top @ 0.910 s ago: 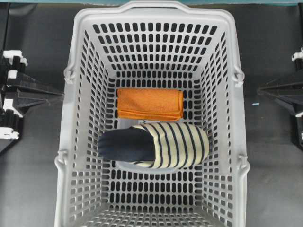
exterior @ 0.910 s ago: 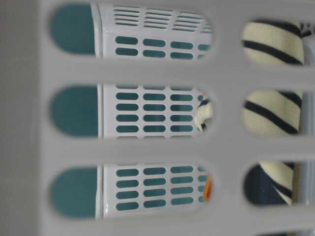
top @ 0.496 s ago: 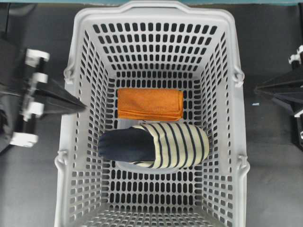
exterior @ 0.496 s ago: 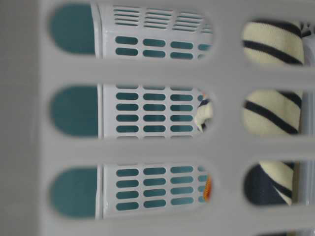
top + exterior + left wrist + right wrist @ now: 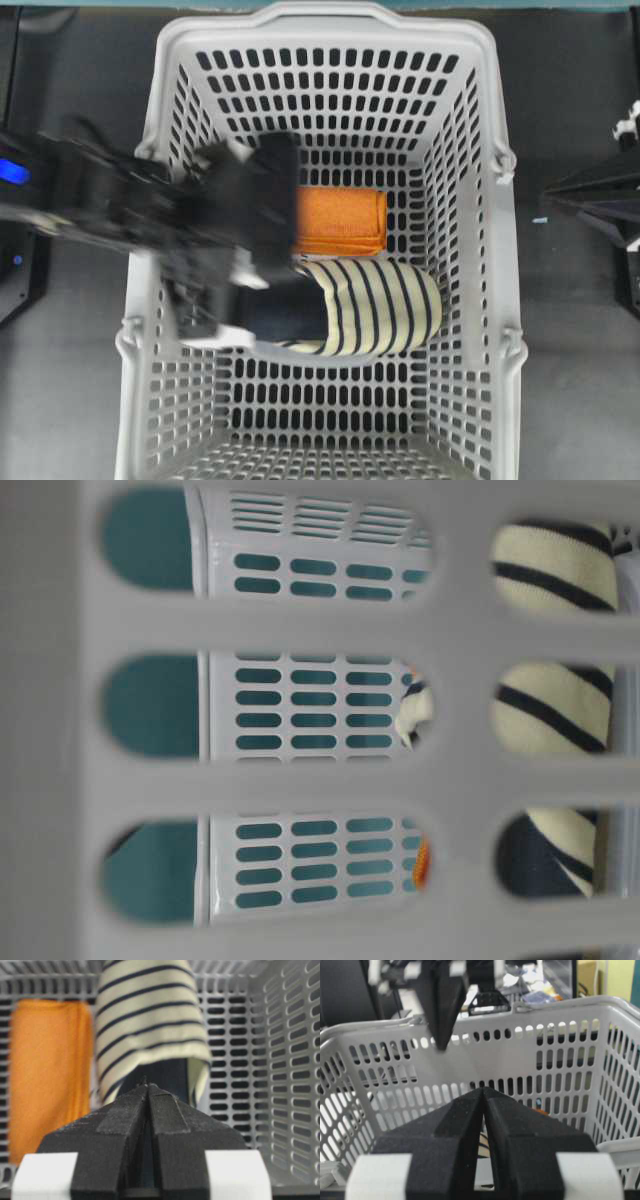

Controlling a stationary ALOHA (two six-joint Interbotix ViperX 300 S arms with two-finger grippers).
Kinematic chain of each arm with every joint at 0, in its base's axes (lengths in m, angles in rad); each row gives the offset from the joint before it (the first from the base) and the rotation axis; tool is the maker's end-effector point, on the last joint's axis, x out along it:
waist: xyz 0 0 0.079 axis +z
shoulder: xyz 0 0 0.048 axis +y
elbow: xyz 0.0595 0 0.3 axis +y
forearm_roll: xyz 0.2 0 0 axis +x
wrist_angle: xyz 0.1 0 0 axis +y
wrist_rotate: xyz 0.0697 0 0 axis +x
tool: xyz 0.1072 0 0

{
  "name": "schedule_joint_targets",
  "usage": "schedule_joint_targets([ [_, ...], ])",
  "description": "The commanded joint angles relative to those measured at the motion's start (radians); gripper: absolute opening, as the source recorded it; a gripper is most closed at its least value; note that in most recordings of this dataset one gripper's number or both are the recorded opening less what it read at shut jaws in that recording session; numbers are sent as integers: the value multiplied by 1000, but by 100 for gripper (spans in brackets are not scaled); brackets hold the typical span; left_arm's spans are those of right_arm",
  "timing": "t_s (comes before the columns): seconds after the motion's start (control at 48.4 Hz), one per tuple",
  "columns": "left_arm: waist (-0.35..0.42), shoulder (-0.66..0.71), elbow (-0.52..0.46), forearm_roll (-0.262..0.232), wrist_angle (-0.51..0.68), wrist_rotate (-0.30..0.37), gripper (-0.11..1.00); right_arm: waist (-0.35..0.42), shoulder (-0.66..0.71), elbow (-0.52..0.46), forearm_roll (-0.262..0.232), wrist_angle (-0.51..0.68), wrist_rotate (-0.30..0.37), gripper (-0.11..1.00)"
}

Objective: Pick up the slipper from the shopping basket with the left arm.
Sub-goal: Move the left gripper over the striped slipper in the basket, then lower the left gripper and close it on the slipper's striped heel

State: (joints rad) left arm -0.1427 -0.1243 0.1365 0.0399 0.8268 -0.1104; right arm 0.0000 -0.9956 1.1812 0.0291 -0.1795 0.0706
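Note:
The striped cloth curves up while the slipper's navy insole (image 5: 290,310) lies flat, so the robot's left gripper should next pinch the slipper by the upper's opening edge (image 5: 332,306).
The slipper (image 5: 380,305) lies on a clear plastic box in the shopping basket (image 5: 330,15), toe to the right; its navy heel is mostly hidden under my left arm. My left gripper (image 5: 282,225) is blurred, hangs over the basket at about rim height and is shut and empty. In the left wrist view its tips (image 5: 148,1085) point at the navy insole of the slipper (image 5: 150,1015). From the right wrist view the left gripper (image 5: 441,1045) hangs above the far rim. My right gripper (image 5: 555,190) stays outside the basket's right wall, shut (image 5: 483,1091).
A folded orange cloth (image 5: 340,222) lies just behind the slipper, also in the left wrist view (image 5: 47,1070). The basket's slotted walls (image 5: 290,1060) rise on all sides. The table-level view looks through the wall (image 5: 300,630) at the slipper (image 5: 550,705).
My left arm has swung from outside the basket's left wall to over its inside, now covering the slipper's heel and the cloth's left end. The right arm, slipper and cloth have not moved.

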Motion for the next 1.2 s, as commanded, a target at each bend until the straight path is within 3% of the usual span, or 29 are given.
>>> schedule_joint_targets([
  [0.0,-14,72,-109,3,49,3,0,2,3,-11,5,0,3,0],
  [0.103,-25,144,-175,3,63,0,5,2,3,-8,3,2,3,0],
  [0.352,-48,278,-272,3,153,3,73,2,2,-6,5,21,3,0],
  [0.455,-52,324,-302,3,190,17,90,2,0,-6,3,32,3,0],
  [0.703,-43,410,-322,5,250,48,91,2,-3,-6,5,52,3,0],
  [1.179,2,434,-288,5,261,84,91,2,-5,-5,5,97,32,0],
])
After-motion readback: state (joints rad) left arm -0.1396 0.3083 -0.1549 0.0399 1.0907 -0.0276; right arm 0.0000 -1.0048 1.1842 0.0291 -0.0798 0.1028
